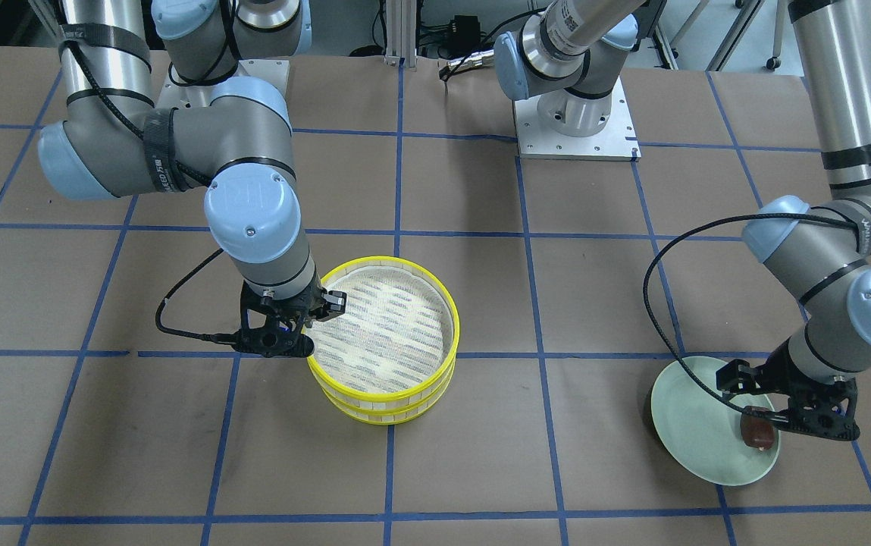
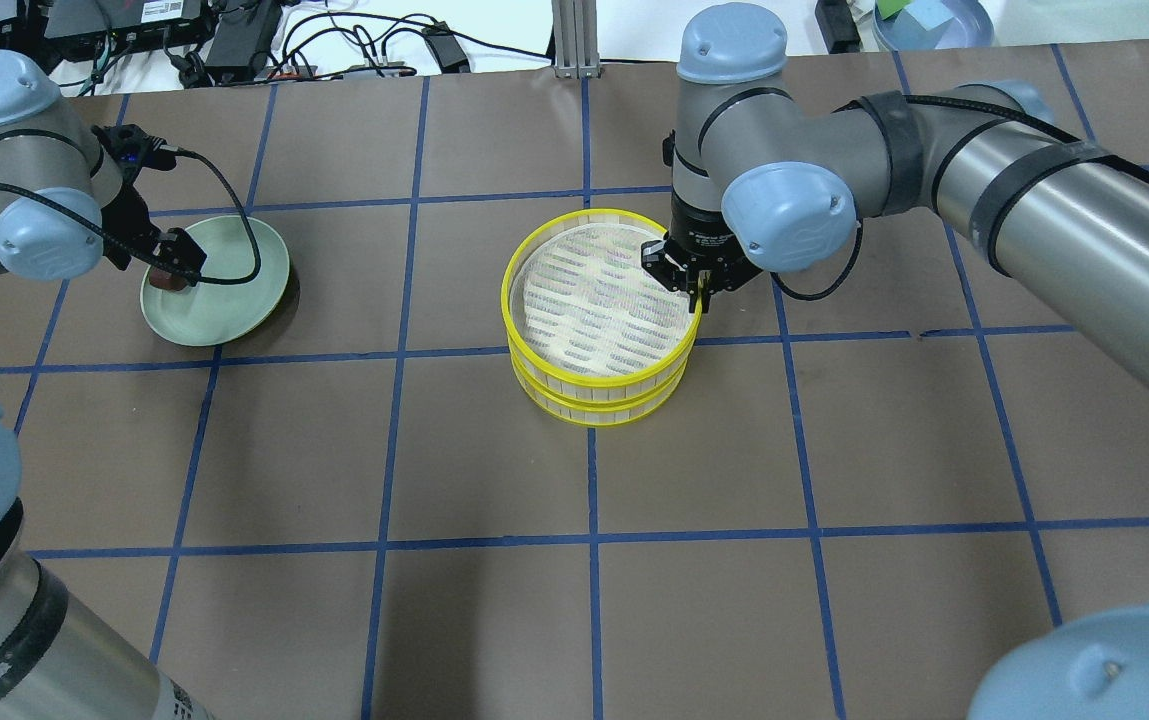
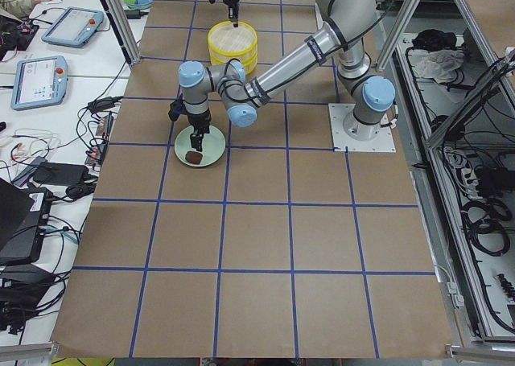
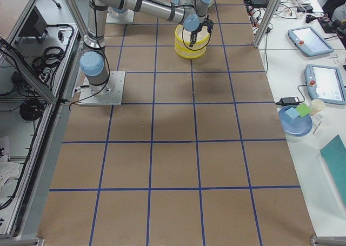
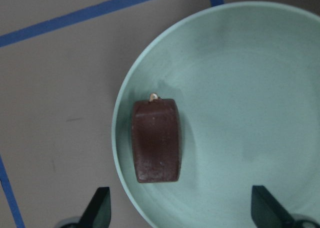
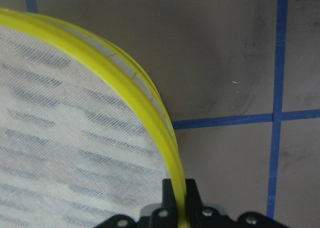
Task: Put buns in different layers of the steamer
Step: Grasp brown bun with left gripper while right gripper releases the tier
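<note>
The whole reddish-brown bun (image 1: 757,429) (image 5: 156,140) is ahead of my fingers, so it isn't time to close yet. My left gripper should first lower toward the plate and then close on the bun.
The steamer's two stacked layers stand mid-table; the top layer (image 1: 405,260) has a yellow rim (image 2: 511,275) and a bare white mesh floor (image 6: 60,153). My right gripper (image 2: 699,296) is shut on that top rim, one finger inside and one outside (image 6: 180,190). The reddish-brown bun (image 5: 156,140) lies on a pale green plate (image 5: 240,87) near its edge. My left gripper (image 5: 182,213) is open just above the plate, fingers wide on either side of the bun (image 1: 757,429). The cream-white bun is out of view.
The lower layer (image 1: 378,412) sits under the top one, its floor hidden. The plate (image 2: 234,290) lies far out on my left side. Brown paper with blue tape lines covers the table. Tablets and cables lie beyond the table's far edge.
</note>
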You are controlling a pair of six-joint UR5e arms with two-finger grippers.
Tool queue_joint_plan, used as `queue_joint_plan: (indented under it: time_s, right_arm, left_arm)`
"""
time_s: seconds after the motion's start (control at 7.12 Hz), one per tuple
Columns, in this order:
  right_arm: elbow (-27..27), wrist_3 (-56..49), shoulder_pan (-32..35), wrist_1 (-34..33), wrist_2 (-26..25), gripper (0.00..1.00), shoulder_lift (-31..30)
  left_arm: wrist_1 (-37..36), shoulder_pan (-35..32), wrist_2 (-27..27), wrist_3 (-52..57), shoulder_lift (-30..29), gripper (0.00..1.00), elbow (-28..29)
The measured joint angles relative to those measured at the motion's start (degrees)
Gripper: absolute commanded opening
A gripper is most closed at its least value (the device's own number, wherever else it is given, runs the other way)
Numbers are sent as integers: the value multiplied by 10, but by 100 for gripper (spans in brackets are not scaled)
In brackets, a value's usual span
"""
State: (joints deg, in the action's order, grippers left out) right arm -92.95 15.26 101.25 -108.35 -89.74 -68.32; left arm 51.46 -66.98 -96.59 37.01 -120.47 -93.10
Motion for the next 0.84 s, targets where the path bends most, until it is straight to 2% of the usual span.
queue_joint_plan:
  time_s: [0.42,0.84]
  right_arm:
    - [-6,1,0,-2,2,0,0]
    - [-7,2,0,-2,3,0,-1]
  left_arm:
    - [-39,7,4,53,-35,100,15]
    - [-46,7,41,58,-42,98,21]
